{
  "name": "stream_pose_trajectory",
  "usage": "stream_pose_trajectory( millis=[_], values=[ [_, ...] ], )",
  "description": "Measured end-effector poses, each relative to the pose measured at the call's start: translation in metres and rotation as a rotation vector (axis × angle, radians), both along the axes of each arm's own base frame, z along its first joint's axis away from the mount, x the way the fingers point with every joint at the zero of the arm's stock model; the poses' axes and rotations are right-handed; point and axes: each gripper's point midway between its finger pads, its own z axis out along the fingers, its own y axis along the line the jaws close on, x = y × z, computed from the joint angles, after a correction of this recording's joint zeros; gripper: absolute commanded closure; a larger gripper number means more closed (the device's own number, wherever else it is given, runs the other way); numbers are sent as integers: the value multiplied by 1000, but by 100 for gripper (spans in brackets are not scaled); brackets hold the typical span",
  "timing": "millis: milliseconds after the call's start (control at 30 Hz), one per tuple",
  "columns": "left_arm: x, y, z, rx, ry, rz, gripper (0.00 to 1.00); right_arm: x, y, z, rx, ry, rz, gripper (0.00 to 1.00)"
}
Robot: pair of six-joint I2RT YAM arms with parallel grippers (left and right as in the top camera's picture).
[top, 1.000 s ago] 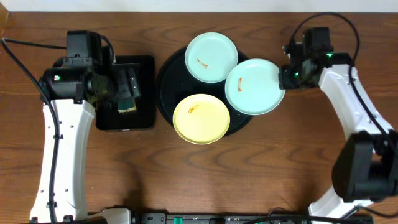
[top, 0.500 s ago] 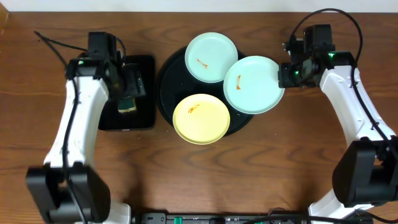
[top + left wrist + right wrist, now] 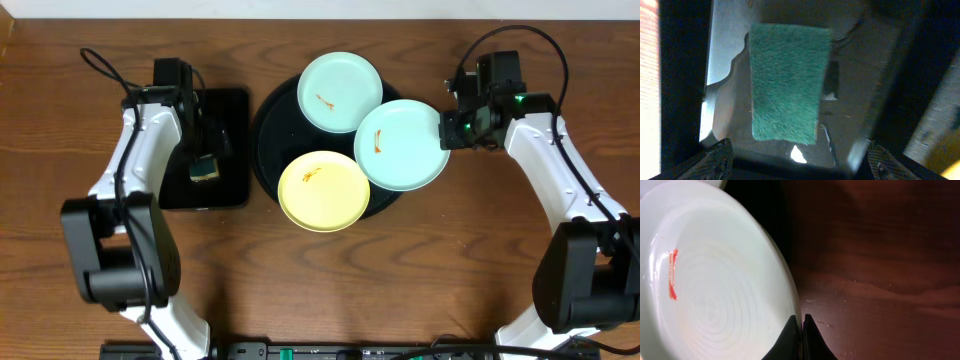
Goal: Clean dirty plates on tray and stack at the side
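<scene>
The far end of the sponge should stay free to wipe plates. Next, my left gripper should grab the green sponge [image 3: 787,80] across its long sides at its nearest end.
Three plates lie over the round black tray [image 3: 270,120]: a mint plate [image 3: 340,92] at the back, a yellow plate [image 3: 323,190] in front, each with an orange smear. My right gripper [image 3: 447,130] is shut on the rim of the second mint plate [image 3: 402,145], which has a red smear and is held over the tray's right side; the right wrist view shows the fingers [image 3: 801,332] pinching its edge [image 3: 715,280]. My left gripper [image 3: 205,150] is open above a green sponge [image 3: 787,80] that lies in the small rectangular black tray [image 3: 235,110].
The rectangular black tray sits left of the round tray. Brown wooden table [image 3: 450,260] surrounds everything. Cables run over the top of both arms.
My left arm has lowered over the rectangular tray. My right gripper has shifted the held mint plate a little left over the round tray.
</scene>
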Motion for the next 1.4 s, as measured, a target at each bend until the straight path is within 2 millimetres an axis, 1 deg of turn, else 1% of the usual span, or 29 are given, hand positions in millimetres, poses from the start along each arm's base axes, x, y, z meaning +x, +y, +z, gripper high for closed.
stream_pose_trajectory(
  millis=[67,200,300,367,400,667,800,1033,1067,1133,1267,1300,1400],
  values=[
    [-2,2,-14,-2,34,5,14,2,-2,-4,-10,-10,-5,99],
    [-2,1,-35,-6,73,5,14,-3,-4,-12,-20,4,-9,99],
    [1,2,-43,-6,78,4,14,-2,-4,-15,-24,7,-10,99],
    [3,2,-43,-5,68,5,18,-2,-5,-15,-26,6,-11,99],
    [4,2,-43,-5,66,5,19,-2,-5,-15,-26,6,-11,99],
    [7,3,-43,3,52,5,18,-2,-5,-15,-29,4,-12,99],
    [9,7,-43,25,43,9,24,-2,-5,-15,-29,4,-12,99],
    [11,9,-43,35,37,9,27,-2,-6,-15,-30,3,-12,99],
    [13,9,-43,35,29,9,28,-2,-6,-15,-30,3,-12,99],
    [14,9,-46,37,19,10,35,-2,-6,-15,-30,3,-12,99],
    [9,10,-51,43,29,11,46,-2,-6,-15,-30,4,-13,99],
    [9,10,-51,44,30,12,51,-2,-6,-15,-30,3,-13,99],
    [9,11,-51,47,29,8,81,-2,-6,-15,-31,4,-13,99]
  ],
)
